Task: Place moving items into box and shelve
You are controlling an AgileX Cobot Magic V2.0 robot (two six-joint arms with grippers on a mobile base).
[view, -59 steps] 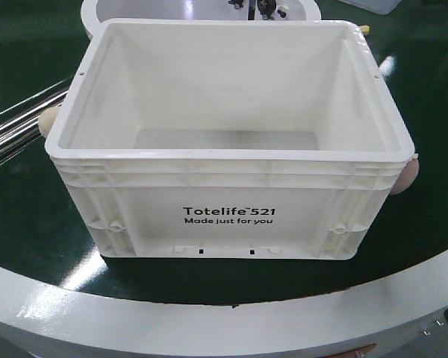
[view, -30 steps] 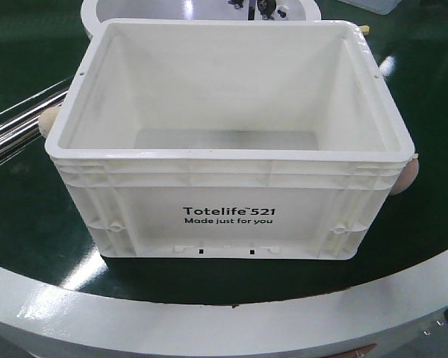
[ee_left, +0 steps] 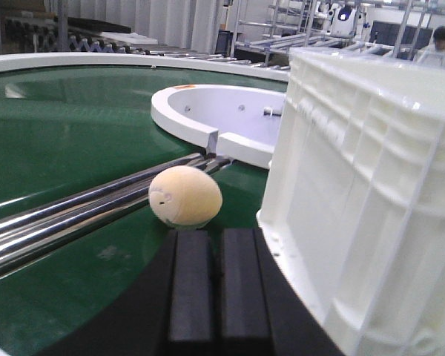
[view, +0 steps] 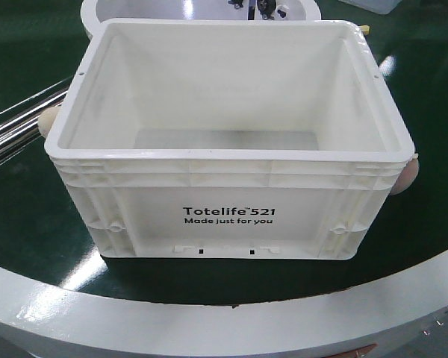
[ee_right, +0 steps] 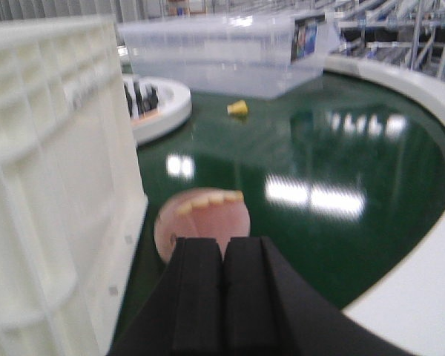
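Next, my left gripper grabs the beige lump by its soft rounded beige top point(view: 48, 118). The lump then goes into the box point(view: 228, 142).
The box point(view: 228, 142), a white crate printed "Totelife 521", stands open and empty on the green turntable. One beige lump point(view: 48, 119) rests against its left side and a pinkish lump point(view: 408, 176) against its right. In the left wrist view my left gripper point(ee_left: 216, 233) is shut and empty, just short of the beige lump point(ee_left: 185, 196), with the box wall point(ee_left: 363, 185) to its right. My right gripper point(ee_right: 222, 241) is also shut and empty, in front of the pinkish lump point(ee_right: 204, 219), which has a yellowish toothed edge; the box wall point(ee_right: 52, 170) is on its left.
Steel rails point(ee_left: 74, 211) run along the belt left of the beige lump. A white hub ring point(ee_left: 230, 119) lies behind the box. A clear plastic bin point(ee_right: 222, 55) and a small yellow piece point(ee_right: 238, 108) sit farther off. The white outer rim point(view: 209, 321) curves along the front.
The box and both lumps stay where they were. A dark part at the front view's bottom right corner has slipped partly out of sight.
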